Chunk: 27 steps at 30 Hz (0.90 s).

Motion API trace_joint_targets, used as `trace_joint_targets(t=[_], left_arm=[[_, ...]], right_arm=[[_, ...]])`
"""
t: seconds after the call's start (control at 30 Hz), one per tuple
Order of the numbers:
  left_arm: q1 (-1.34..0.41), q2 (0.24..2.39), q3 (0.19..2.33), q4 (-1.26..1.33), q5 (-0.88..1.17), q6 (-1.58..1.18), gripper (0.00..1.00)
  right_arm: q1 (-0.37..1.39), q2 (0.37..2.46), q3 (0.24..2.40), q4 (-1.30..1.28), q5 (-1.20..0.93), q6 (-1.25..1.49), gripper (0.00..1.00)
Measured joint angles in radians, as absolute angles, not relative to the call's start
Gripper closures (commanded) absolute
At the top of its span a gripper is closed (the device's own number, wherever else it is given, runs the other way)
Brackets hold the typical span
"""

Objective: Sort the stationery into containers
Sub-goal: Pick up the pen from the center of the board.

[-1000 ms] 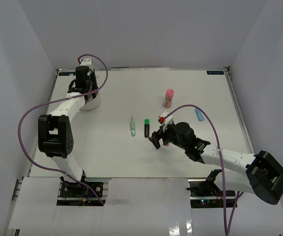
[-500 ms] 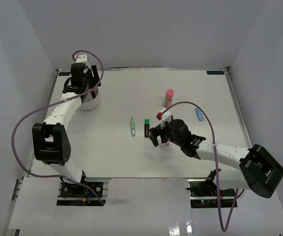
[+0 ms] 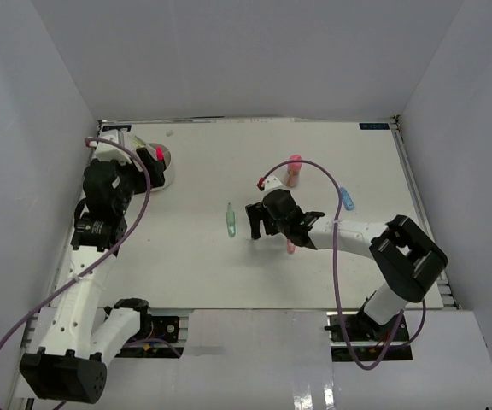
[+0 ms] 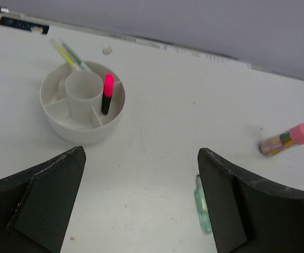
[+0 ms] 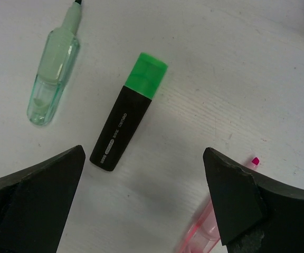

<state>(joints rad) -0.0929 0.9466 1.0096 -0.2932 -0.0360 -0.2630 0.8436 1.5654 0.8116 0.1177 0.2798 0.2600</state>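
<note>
The green cap of the marker should stay free for the left gripper, so the right gripper needs to reach the green-capped marker and grab its black body [image 5: 114, 139].
The white round container [image 4: 62, 128] [image 3: 162, 177] stands at the far left. A pink-capped black marker [image 4: 107, 93] [image 3: 158, 155] leans in one compartment, and thin yellow-green pens [image 4: 67, 53] lean at its far side. My left gripper [image 4: 141, 153] [image 3: 129, 177] is open and empty, drawn back from the container. My right gripper [image 5: 144, 153] [image 3: 257, 220] is open low over the table. A green-capped black marker [image 5: 128, 118] lies just ahead of its left finger. A pale green marker [image 5: 51, 79] [image 3: 230, 220] [image 4: 203, 205] lies further left. A clear pink marker [image 5: 205, 234] [image 3: 290, 246] lies under the right finger.
A pink-capped tube [image 3: 294, 169] [image 4: 289, 139] lies at the middle right of the table. A blue-capped marker [image 3: 346, 199] sits further right. A small pale object [image 4: 107, 50] [image 3: 170, 132] rests near the back edge behind the container. White walls enclose the table.
My left gripper has opened and pulled back from the container, leaving the pink-capped marker inside. My right gripper has slid left and further from the base, over the green-capped marker.
</note>
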Motion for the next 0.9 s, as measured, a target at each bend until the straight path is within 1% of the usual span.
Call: trace_joint_targets(t=[0.03,0.07,0.1,0.17,0.2,0.23,0.27,0.33,0.37,0.43,0.53,0.6,0.63,0.67,0.7,0.73,0.83,0.87,0.9], left_arm=[[-0.093,0.915,0.965,-0.300,-0.036,-0.266,0.02],[-0.093,0.884,0.917,-0.306,-0.036,-0.268,0.02],[-0.093,0.862,0.880,-0.315,-0.035,-0.271,0.02],[-0.093,0.828,0.797,-0.316,-0.030,-0.276,0.02],[-0.093,0.812,0.762,-0.319,-0.024,-0.280,0.02],[-0.093,0.799,0.733,-0.329,-0.015,-0.283,0.02],[-0.093,0.789,0.717,-0.337,-0.002,-0.288,0.02],[-0.093,0.783,0.709,-0.342,0.022,-0.295,0.02],[-0.093,0.782,0.710,-0.334,0.033,-0.298,0.02],[-0.093,0.783,0.710,-0.328,0.054,-0.301,0.02],[-0.093,0.788,0.710,-0.329,0.077,-0.305,0.02],[-0.093,0.789,0.710,-0.329,0.091,-0.308,0.02],[-0.093,0.789,0.710,-0.328,0.097,-0.308,0.02],[-0.093,0.789,0.710,-0.328,0.103,-0.308,0.02],[-0.093,0.790,0.710,-0.328,0.113,-0.309,0.02],[-0.093,0.792,0.710,-0.327,0.126,-0.312,0.02],[-0.093,0.809,0.710,-0.319,0.177,-0.323,0.02],[-0.093,0.819,0.710,-0.316,0.204,-0.329,0.02],[-0.093,0.830,0.710,-0.313,0.229,-0.338,0.02]], right_arm=[[0.844,1.592,0.833,0.104,0.289,0.266,0.06],[0.844,1.616,0.853,0.091,0.299,0.273,0.07],[0.844,1.641,0.874,0.078,0.308,0.282,0.10],[0.845,1.687,0.911,0.055,0.322,0.294,0.14],[0.846,1.712,0.930,0.047,0.331,0.301,0.15],[0.847,1.733,0.943,0.046,0.336,0.307,0.19],[0.850,1.753,0.955,0.039,0.342,0.312,0.20],[0.857,1.785,0.976,0.024,0.355,0.322,0.25],[0.860,1.798,0.984,0.024,0.362,0.331,0.30],[0.867,1.811,1.002,0.016,0.374,0.337,0.33],[0.876,1.832,1.025,0.017,0.393,0.346,0.45],[0.880,1.838,1.029,0.021,0.402,0.355,0.55],[0.883,1.838,1.029,0.023,0.405,0.357,0.57],[0.884,1.839,1.028,0.025,0.408,0.359,0.64],[0.885,1.839,1.024,0.031,0.410,0.358,0.66],[0.885,1.835,1.016,0.043,0.412,0.359,0.70],[0.886,1.817,0.978,0.084,0.410,0.355,0.71],[0.886,1.802,0.952,0.104,0.409,0.348,0.74],[0.888,1.790,0.938,0.107,0.410,0.344,0.74]])
